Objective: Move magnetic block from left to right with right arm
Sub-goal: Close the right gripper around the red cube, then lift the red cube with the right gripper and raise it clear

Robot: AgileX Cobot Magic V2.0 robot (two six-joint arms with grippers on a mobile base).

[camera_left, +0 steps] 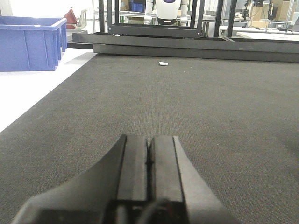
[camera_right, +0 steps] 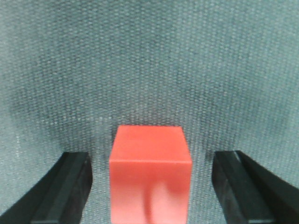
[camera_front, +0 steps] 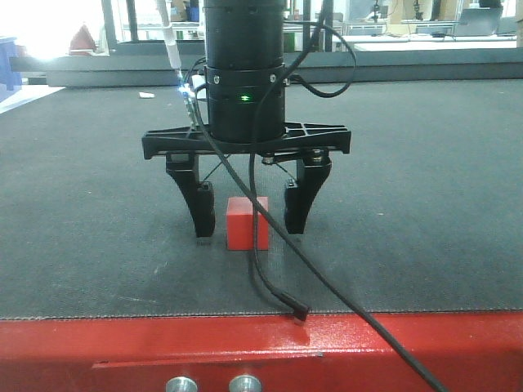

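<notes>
I will next grab the magnetic block (camera_front: 247, 222) by its two opposite sides with my right gripper, to carry it from the left to the right (camera_front: 392, 220).
The magnetic block (camera_front: 247, 222) is a small red-orange cube standing on the dark mat near the table's front edge. My right gripper (camera_front: 248, 231) points straight down over it, open, with one finger (camera_front: 198, 204) on each side and a gap to both. In the right wrist view the block (camera_right: 150, 172) sits centred between the two fingertips (camera_right: 70, 182), touching neither. My left gripper (camera_left: 149, 140) is shut with nothing in it, hovering low over bare mat; it does not show in the front view.
The glossy red table rim (camera_front: 163, 343) runs along the front. A black cable with a connector end (camera_front: 301, 313) hangs across the block and lies on the mat. A blue bin (camera_left: 30, 43) stands far left, a white scrap (camera_left: 163, 63) lies near the far black frame (camera_left: 187, 44).
</notes>
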